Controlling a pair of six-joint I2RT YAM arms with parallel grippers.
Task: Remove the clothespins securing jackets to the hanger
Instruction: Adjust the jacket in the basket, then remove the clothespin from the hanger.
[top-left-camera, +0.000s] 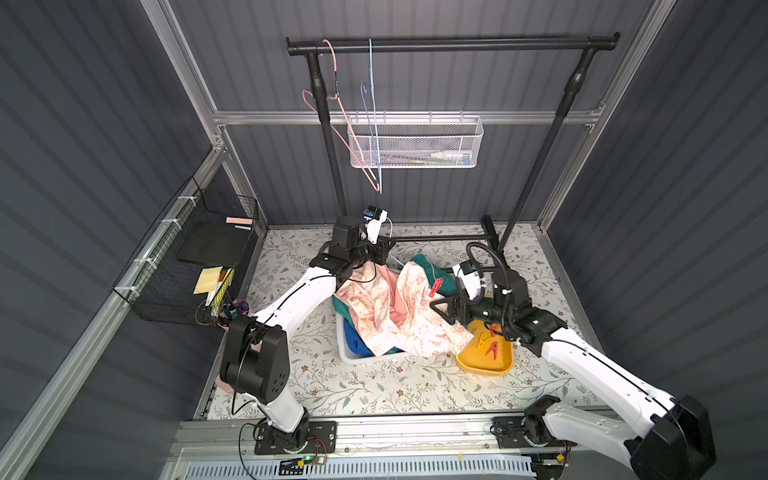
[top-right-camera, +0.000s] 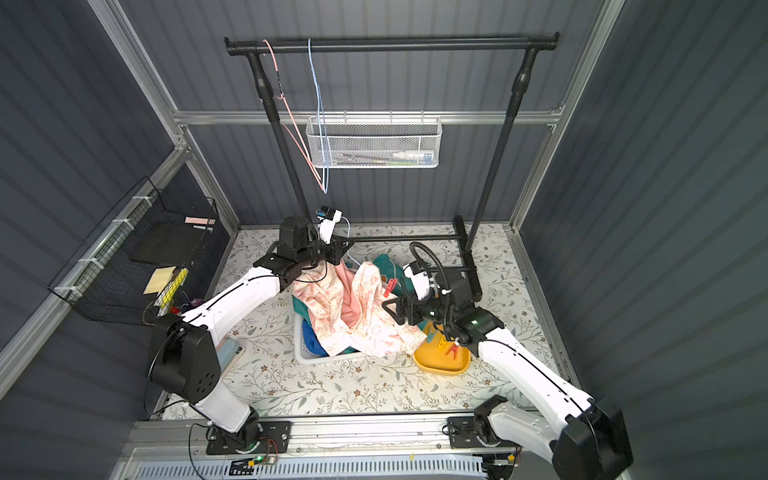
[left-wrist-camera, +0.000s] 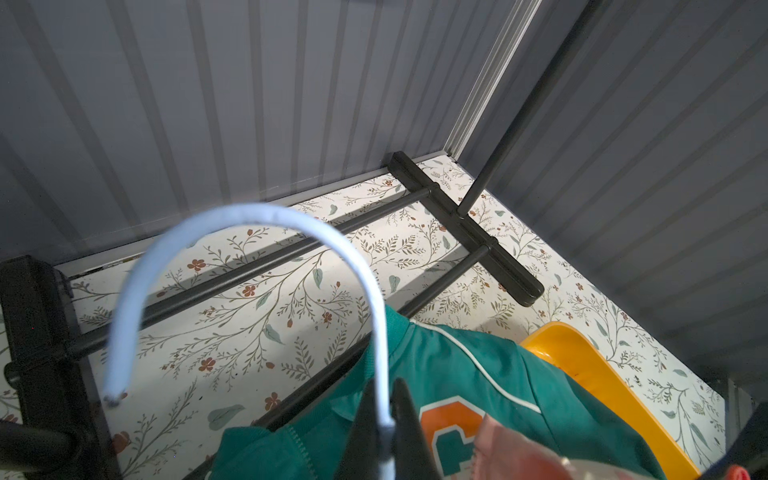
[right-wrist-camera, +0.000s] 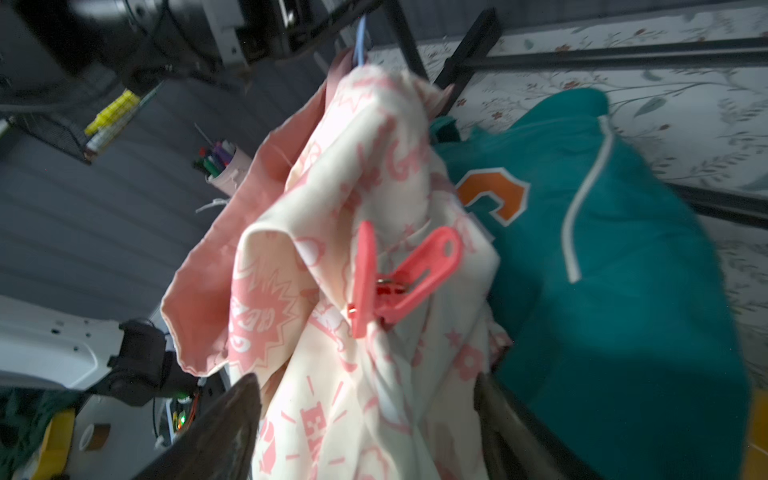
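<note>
My right gripper grabs the red-coral clothespin (top-left-camera: 436, 287) (right-wrist-camera: 399, 282) by its two splayed handle arms next, squeezing them together to unclip the cream jacket.
My left gripper (left-wrist-camera: 384, 419) is shut on the wire neck of a light blue hanger (left-wrist-camera: 249, 216), held above the floral table; in both top views it is at the pile's far side (top-left-camera: 384, 249). A cream jacket (right-wrist-camera: 332, 249) with pink print hangs from that hanger, and a red-coral clothespin (right-wrist-camera: 399, 282) is clipped on it (top-left-camera: 435, 286). Behind it lies the teal jacket (right-wrist-camera: 602, 270) with an orange letter patch (left-wrist-camera: 453, 419). My right gripper (right-wrist-camera: 365, 386) is open, jaws wide apart just short of the clothespin, with cream cloth between them (top-left-camera: 438, 305).
A yellow tray (top-left-camera: 486, 368) under my right arm holds several loose clothespins (top-left-camera: 492, 349). A white basket (top-left-camera: 353, 359) holds clothes, with blue cloth (top-left-camera: 356, 341) showing. A black rack (top-left-camera: 453, 43) carries a pink hanger (top-left-camera: 332, 83) and a blue hanger (top-left-camera: 374, 104). A wire basket (top-left-camera: 195, 257) is at left.
</note>
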